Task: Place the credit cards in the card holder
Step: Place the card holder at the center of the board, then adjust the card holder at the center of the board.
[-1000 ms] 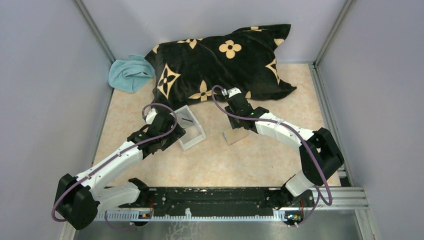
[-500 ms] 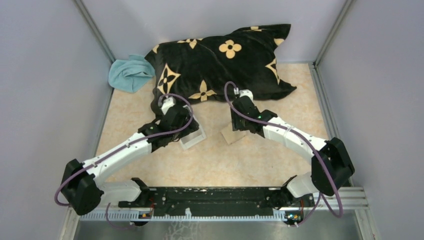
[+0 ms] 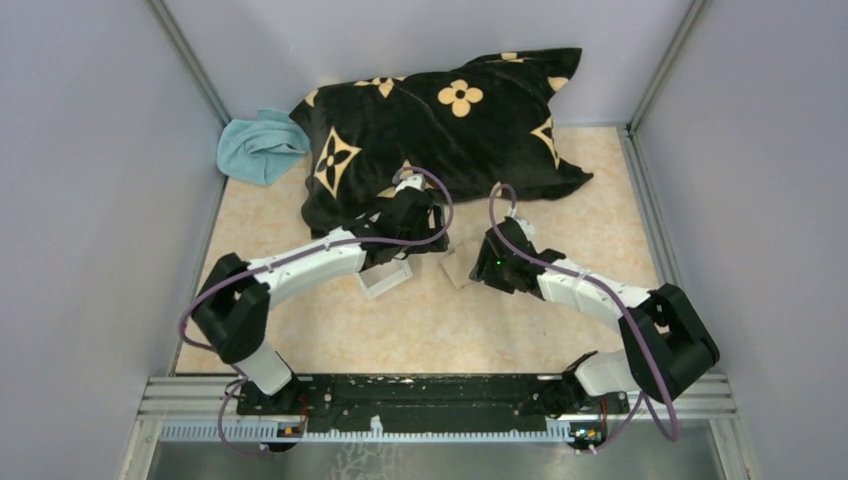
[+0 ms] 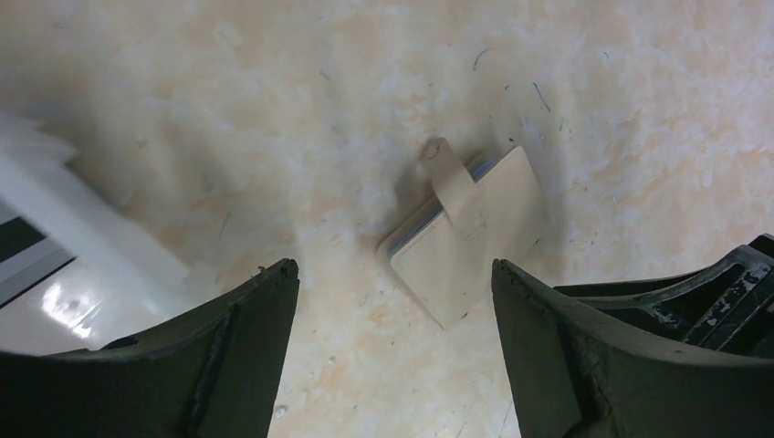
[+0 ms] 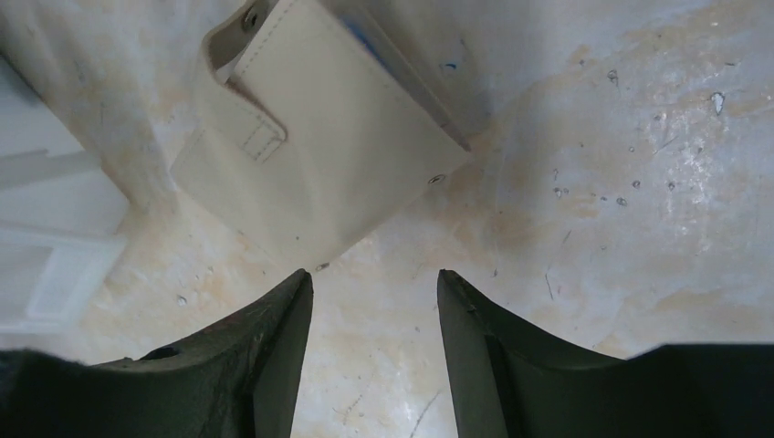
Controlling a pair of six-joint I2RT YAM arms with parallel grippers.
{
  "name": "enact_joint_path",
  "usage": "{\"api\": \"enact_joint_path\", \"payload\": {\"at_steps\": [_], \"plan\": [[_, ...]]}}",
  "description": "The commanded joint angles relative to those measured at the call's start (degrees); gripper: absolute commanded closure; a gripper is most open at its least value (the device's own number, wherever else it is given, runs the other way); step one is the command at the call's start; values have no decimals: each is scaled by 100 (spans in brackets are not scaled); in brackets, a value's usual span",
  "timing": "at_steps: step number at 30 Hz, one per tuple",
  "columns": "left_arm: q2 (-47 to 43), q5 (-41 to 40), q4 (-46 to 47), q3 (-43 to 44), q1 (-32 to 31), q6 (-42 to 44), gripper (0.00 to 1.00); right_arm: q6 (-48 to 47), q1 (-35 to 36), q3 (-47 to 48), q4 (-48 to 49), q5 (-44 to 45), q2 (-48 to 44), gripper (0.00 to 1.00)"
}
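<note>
My right gripper grips the card holder by its riveted edge (image 3: 468,279) (image 5: 381,217) opposite the tab next, so that it can lift the holder and place it at the center of the board.
The card holder (image 3: 457,270) is a tan folded wallet lying flat on the table, tab and snap stud up. In the left wrist view the card holder (image 4: 467,239) lies just beyond my open left gripper (image 4: 392,269), nearer its right finger and untouched. The right wrist view has the card holder (image 5: 315,160) just ahead of my open right gripper (image 5: 374,274), which is empty. A thin blue edge (image 5: 363,35) shows between the wallet's leaves; I cannot tell if it is one of the credit cards. From above, my left gripper (image 3: 436,238) and right gripper (image 3: 482,264) flank the wallet.
A clear shallow tray (image 3: 384,280) sits just left of the wallet, under the left arm, and shows as the tray (image 4: 64,233) at the left. A black pillow with tan flowers (image 3: 440,125) lies behind. A light blue cloth (image 3: 255,148) is bunched at the back left.
The left arm has swung right, from over the tray to beside the wallet. The right gripper has drawn back toward the near right and opened wider.
</note>
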Motion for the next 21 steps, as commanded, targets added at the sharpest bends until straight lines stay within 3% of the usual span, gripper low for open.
{"api": "enact_joint_path", "payload": {"at_steps": [1,9,21], "plan": [[549,416,392,471,-63,553,17,809,-382,-354,1078,-505,-212,46],[1441,595,468,992,-70,835,21,1339,-790,-930,2273,-1040,149,46],[1819,573,131,760,-69,748,42,1686,-848,-1294,2612,-869,412,45]]}}
